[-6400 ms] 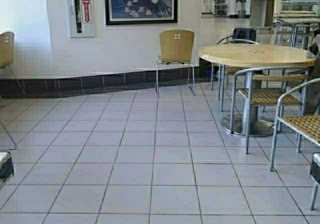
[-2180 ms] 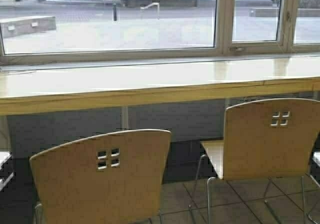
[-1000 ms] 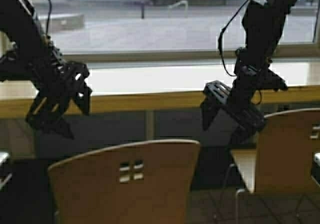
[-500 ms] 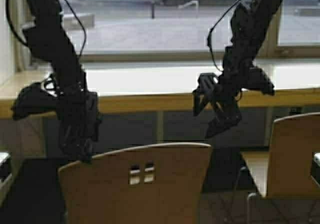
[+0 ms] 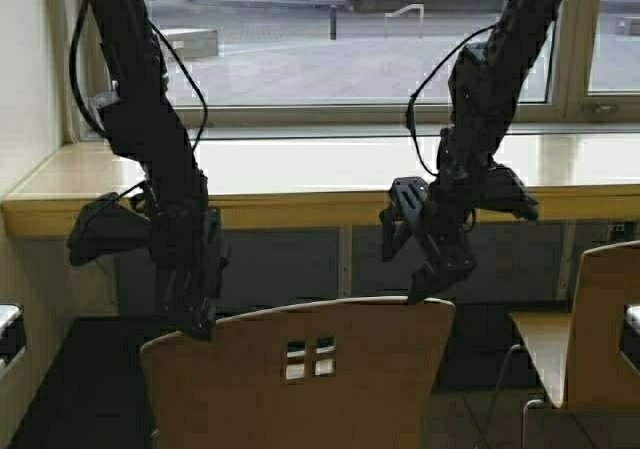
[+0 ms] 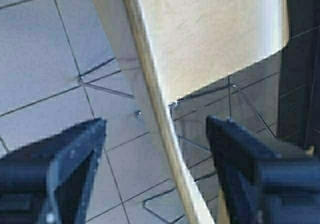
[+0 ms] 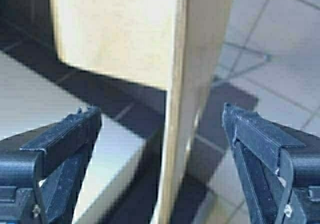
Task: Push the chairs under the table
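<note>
The tan plywood chair needs to go under the table, so my right gripper should next grab the chair by its backrest's top corner [image 5: 440,306] [image 7: 176,99] to push it there.
A tan plywood chair [image 5: 300,369] with four small square holes stands in front of me, its back towards me. The table [image 5: 290,209] is the long pale counter under the window, just beyond it. My left gripper [image 5: 192,314] hangs open over the backrest's left top corner. My right gripper [image 5: 432,281] hangs open over its right top corner. In the left wrist view the backrest's thin top edge [image 6: 150,99] runs between the open fingers of my left gripper [image 6: 155,126]. The right wrist view shows that same backrest edge [image 7: 175,84] between the fingers of my right gripper [image 7: 161,116].
A second tan chair [image 5: 600,319] stands at the right, partly cut off. A pale wall [image 5: 20,119] closes the left end of the counter. A white support post [image 5: 345,259] stands under the counter, before a dark lower wall. Grey floor tiles [image 6: 45,59] lie below.
The robot has moved, and the scene has shifted right. Both arms have come down, so each open gripper now straddles a top corner of the near chair's backrest.
</note>
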`<state>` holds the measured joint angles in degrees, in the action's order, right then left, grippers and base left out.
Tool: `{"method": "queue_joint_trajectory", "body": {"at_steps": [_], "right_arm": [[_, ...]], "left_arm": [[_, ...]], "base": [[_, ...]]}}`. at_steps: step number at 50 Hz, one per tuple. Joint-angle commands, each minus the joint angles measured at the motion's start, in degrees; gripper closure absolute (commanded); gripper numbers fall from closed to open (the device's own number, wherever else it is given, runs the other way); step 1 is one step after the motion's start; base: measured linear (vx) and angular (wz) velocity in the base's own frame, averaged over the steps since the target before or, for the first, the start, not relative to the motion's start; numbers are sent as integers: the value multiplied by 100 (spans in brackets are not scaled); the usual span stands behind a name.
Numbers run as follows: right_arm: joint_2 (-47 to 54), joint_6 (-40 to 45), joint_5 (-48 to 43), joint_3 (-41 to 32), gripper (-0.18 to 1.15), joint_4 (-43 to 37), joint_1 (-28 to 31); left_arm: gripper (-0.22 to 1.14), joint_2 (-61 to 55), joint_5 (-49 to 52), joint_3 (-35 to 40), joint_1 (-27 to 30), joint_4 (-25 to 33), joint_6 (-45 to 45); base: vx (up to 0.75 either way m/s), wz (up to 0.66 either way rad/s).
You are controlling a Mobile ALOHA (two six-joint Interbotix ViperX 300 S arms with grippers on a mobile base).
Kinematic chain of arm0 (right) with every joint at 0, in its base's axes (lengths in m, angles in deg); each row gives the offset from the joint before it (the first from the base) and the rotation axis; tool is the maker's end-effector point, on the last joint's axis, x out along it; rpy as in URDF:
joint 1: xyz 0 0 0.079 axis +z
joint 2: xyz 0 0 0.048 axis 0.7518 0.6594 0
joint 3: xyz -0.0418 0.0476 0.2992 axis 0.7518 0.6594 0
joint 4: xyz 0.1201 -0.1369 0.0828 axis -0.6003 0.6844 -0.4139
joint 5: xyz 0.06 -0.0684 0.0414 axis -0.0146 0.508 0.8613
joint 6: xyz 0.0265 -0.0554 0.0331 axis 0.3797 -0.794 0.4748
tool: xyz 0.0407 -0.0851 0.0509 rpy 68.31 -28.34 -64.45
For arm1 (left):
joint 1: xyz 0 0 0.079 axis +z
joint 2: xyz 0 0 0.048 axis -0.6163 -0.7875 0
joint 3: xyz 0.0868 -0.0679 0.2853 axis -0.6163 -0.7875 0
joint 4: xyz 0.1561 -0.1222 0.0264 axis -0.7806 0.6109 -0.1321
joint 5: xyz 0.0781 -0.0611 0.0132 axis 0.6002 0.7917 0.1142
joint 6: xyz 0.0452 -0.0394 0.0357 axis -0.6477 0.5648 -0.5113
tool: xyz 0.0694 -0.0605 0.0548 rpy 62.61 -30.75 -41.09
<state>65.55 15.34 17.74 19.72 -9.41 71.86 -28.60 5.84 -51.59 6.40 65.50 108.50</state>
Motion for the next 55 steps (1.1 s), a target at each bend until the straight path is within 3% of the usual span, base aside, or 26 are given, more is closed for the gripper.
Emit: {"method": "queue_joint_trajectory", "body": {"at_steps": [1,23,38,44,55], "right_arm": [[114,-9,114,-220,-6,70,-44],[888,-9,299,-686,-5,79,-167],[1345,-62,554,-1011,-1,149,-185],[1424,-70,606,-1055,16,237,-185],[1503,-62,703,-1107,76,264,-220]], "left_arm": [[-2,-105,26,255,-9,-9,0],[-2,-949,229,1151,-9,-9,-18],[4,-1292,378,1345,-9,0,-18],[21,-1336,387,1362,-9,0,-18],[65,-1406,466,1433,0,0,0]], "base": [[5,5],[4,3],[3,1],[4,1],[4,1]]}}
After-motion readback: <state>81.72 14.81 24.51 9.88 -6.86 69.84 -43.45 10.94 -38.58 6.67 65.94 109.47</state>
